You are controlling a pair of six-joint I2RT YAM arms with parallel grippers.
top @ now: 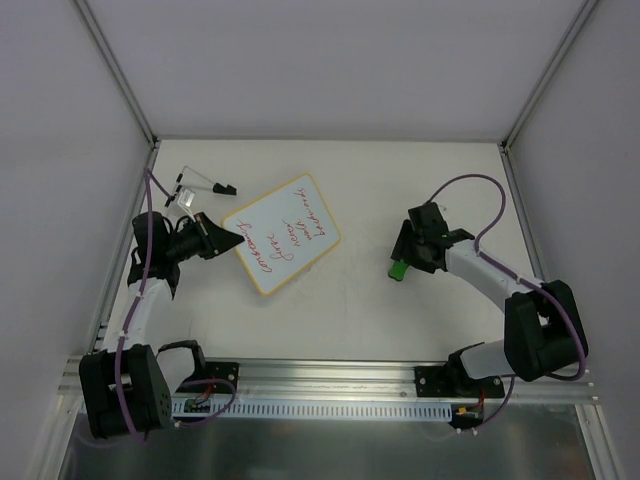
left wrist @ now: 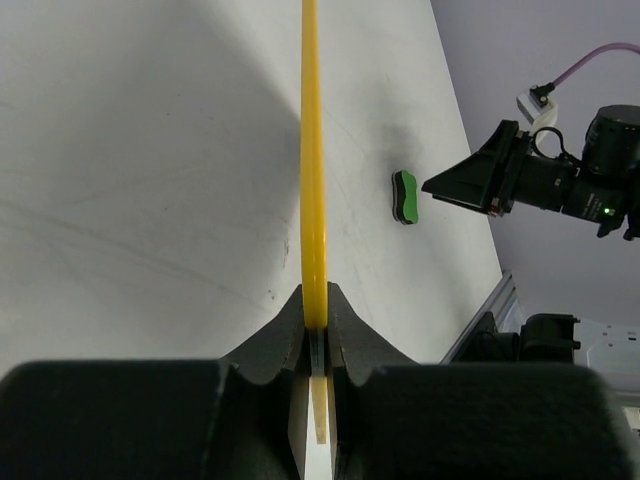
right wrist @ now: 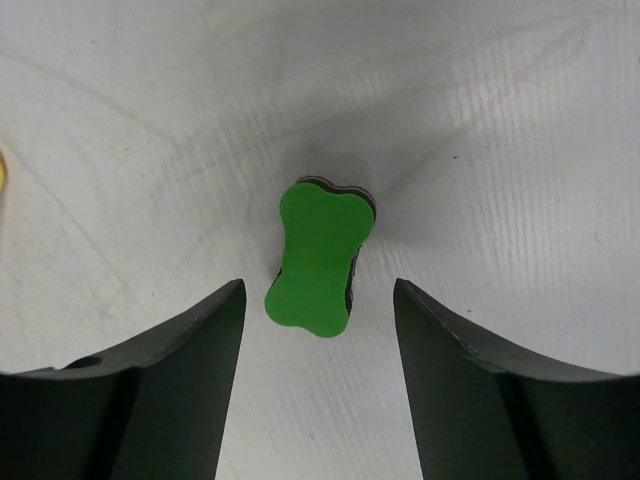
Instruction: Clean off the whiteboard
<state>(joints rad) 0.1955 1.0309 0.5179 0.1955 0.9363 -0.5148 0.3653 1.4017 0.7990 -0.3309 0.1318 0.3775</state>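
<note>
I next need to grab the green eraser across its narrow middle (top: 399, 269) with my right gripper, green top toward me and dark bottom free, to erase the whiteboard (top: 285, 235).
The whiteboard (top: 285, 235) lies tilted at the table's middle left, with red handwritten lines on its face. My left gripper (top: 238, 241) is shut on its left edge. In the left wrist view the yellow rim (left wrist: 314, 150) runs edge-on straight out of the left gripper (left wrist: 316, 322). A small green eraser (right wrist: 320, 258) lies on the table at the right. My right gripper (right wrist: 318, 288) hangs open just over it, its fingertips on either side of the eraser's near end without touching. From above, the eraser (top: 398, 270) shows under the right gripper (top: 407, 260).
Small black and white parts with a thin wire (top: 200, 186) lie at the back left of the table. White walls and metal frame posts (top: 115, 70) close in the table. An aluminium rail (top: 330, 375) runs along the near edge.
</note>
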